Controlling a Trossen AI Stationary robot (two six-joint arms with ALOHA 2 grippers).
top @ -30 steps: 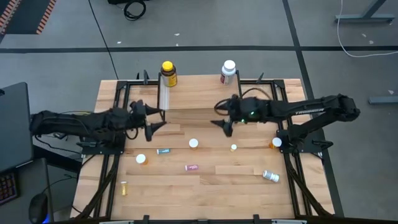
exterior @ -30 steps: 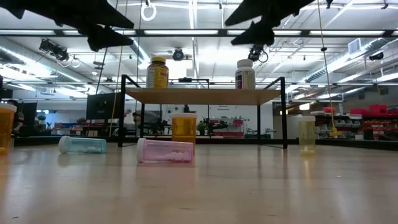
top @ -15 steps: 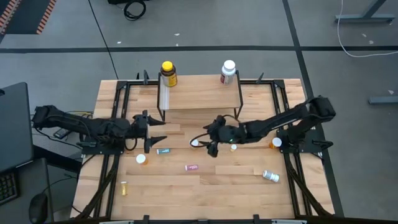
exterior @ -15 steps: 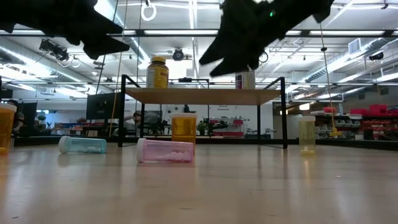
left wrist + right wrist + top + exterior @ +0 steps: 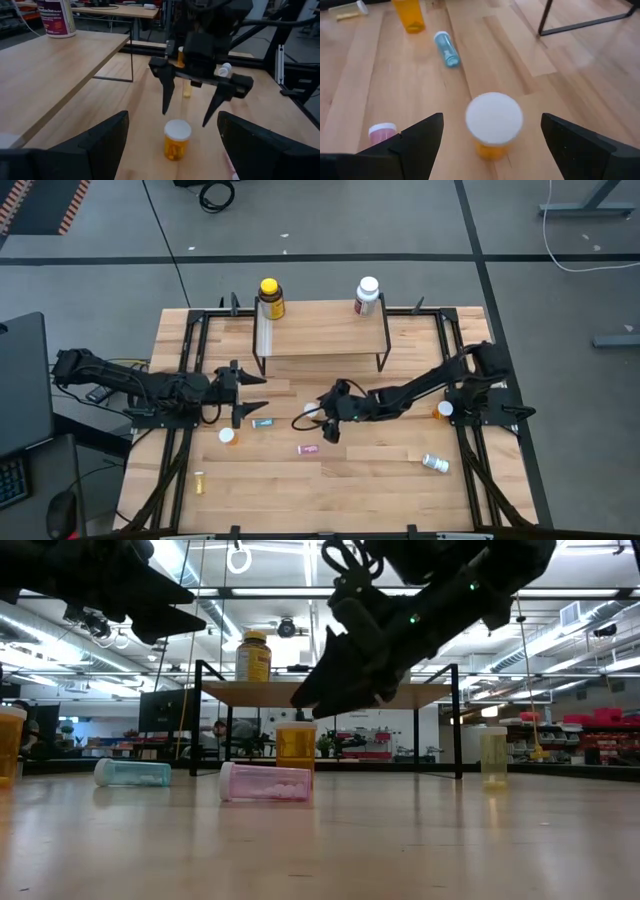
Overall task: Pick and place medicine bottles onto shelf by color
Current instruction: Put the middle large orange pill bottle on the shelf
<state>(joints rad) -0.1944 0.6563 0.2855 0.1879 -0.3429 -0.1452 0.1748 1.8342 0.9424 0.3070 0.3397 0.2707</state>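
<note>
My right gripper is about to take hold of the orange vial by its white cap [image 5: 312, 409] next, so that it can stand the orange vial on the shelf [image 5: 320, 330].
My right gripper [image 5: 322, 420] is open and hangs over an upright orange white-capped vial [image 5: 494, 121]; its fingers stand on either side of the cap without touching it. The left wrist view shows this vial [image 5: 177, 139] just below those fingers. My left gripper [image 5: 262, 393] is open and waits above the table's left half. The shelf [image 5: 320, 330] stands at the far side, with the big yellow bottle [image 5: 270, 298] on its left end and the big white bottle [image 5: 367, 295] on its right end. Teal [image 5: 263, 422] and pink [image 5: 308, 449] vials lie on their sides nearby.
Another orange vial [image 5: 228, 436] stands near left and a tiny yellow one [image 5: 199, 481] lies at the near left corner. An orange vial [image 5: 443, 410] and a lying vial [image 5: 435, 463] are on the right. Bare wood stretches along the near edge.
My right gripper has swung away from the shelf front, toward the near and left, and come down over the orange white-capped vial. My left gripper has shifted a little toward the near edge. No bottle has moved.
</note>
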